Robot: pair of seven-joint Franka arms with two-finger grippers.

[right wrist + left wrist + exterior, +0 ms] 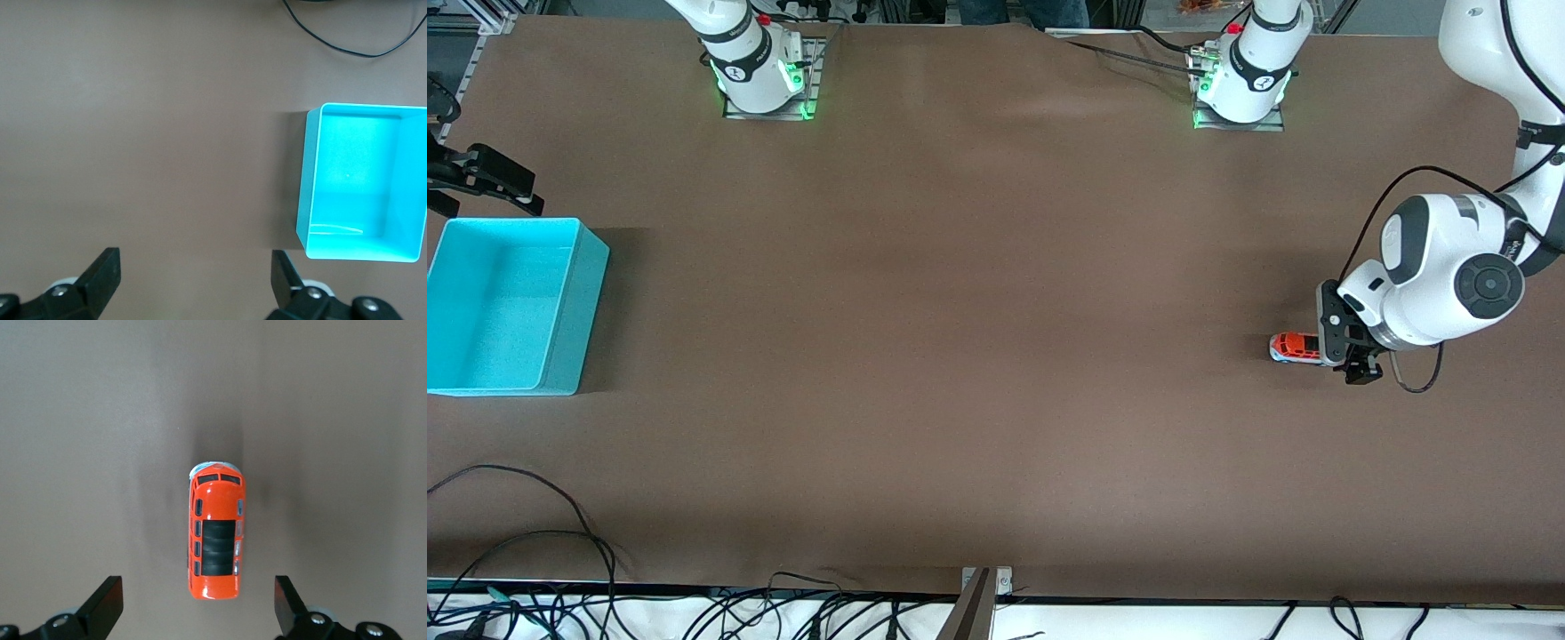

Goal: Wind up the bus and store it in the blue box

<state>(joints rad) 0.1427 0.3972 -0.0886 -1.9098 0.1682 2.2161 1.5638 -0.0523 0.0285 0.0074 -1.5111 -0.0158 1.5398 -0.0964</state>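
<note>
My left gripper should grip the bus by its body (1299, 348) (217, 550) beside the dark roof panel next and pull it back along the table, to wind the bus up for the blue box.
The bus (1295, 348) is a small orange toy with a dark roof panel, standing on the brown table at the left arm's end. My left gripper (1344, 353) hangs over one end of it, open. In the left wrist view the bus (216, 540) lies lengthwise, its near end between the spread fingertips, untouched by my left gripper (198, 599). The blue box (592, 284) stands open and empty at the right arm's end. My right gripper (509, 185) waits open over bare table beside the box; the right wrist view shows the box (307, 180) off to one side of my right gripper (193, 275).
The two arm bases (758, 80) (1240, 89) stand along the table edge farthest from the front camera. Loose black cables (543, 542) lie at the edge nearest the camera. A wide stretch of brown table lies between the bus and the box.
</note>
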